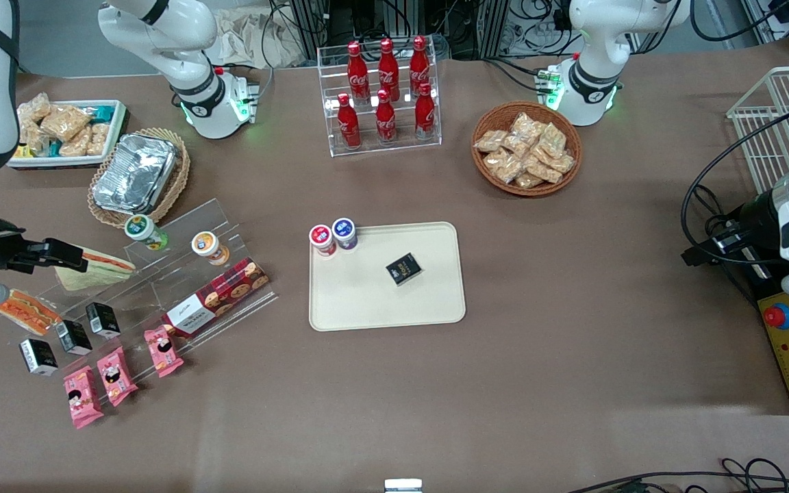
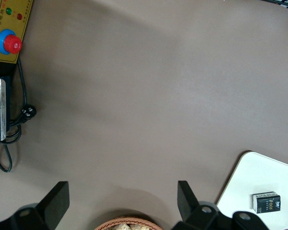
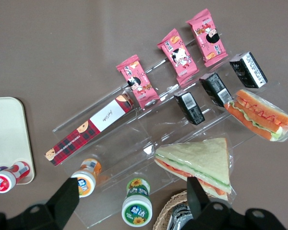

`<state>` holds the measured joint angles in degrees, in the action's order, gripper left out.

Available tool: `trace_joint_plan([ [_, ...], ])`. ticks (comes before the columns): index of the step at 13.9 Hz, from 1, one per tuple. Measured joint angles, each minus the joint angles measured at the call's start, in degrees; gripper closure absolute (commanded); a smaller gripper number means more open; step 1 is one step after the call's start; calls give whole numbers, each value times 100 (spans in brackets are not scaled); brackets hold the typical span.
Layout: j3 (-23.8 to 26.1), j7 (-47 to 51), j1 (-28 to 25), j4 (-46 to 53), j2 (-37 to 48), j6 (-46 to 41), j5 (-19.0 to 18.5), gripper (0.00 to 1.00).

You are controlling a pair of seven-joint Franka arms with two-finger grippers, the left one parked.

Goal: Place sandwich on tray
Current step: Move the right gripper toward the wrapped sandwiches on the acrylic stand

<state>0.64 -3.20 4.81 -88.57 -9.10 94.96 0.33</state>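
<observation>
The right gripper grabs the small sandwich by its wrapped end (image 1: 4, 303) next, to place it on the cream tray (image 1: 367, 305).
The sandwich (image 1: 24, 311) is a small clear-wrapped wedge with orange-red and green filling. It lies on the low step of a clear acrylic shelf, toward the working arm's end of the table, and also shows in the right wrist view (image 3: 261, 115). The cream tray (image 1: 367, 305) lies flat at mid-table; its corner shows in the right wrist view (image 3: 5, 134). My right gripper (image 1: 45, 263) hangs high above the shelf, open and empty (image 3: 132, 194), with a green-lidded jar (image 3: 137, 208) below it. It touches nothing.
A hot dog in a bun lies on the shelf beside the sandwich. The shelf also holds black boxes (image 1: 74, 335), pink snack packs (image 1: 114, 373), a cookie box (image 1: 220, 296) and an orange jar (image 1: 208, 246). The tray carries two jars (image 1: 333, 237) and a black box (image 1: 403, 268). A foil tray (image 1: 135, 172) sits in a basket.
</observation>
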Motion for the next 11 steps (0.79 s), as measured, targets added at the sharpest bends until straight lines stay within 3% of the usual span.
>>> trace_joint_plan([
  [11,44,12,-174,23,91,-25,-7,0],
])
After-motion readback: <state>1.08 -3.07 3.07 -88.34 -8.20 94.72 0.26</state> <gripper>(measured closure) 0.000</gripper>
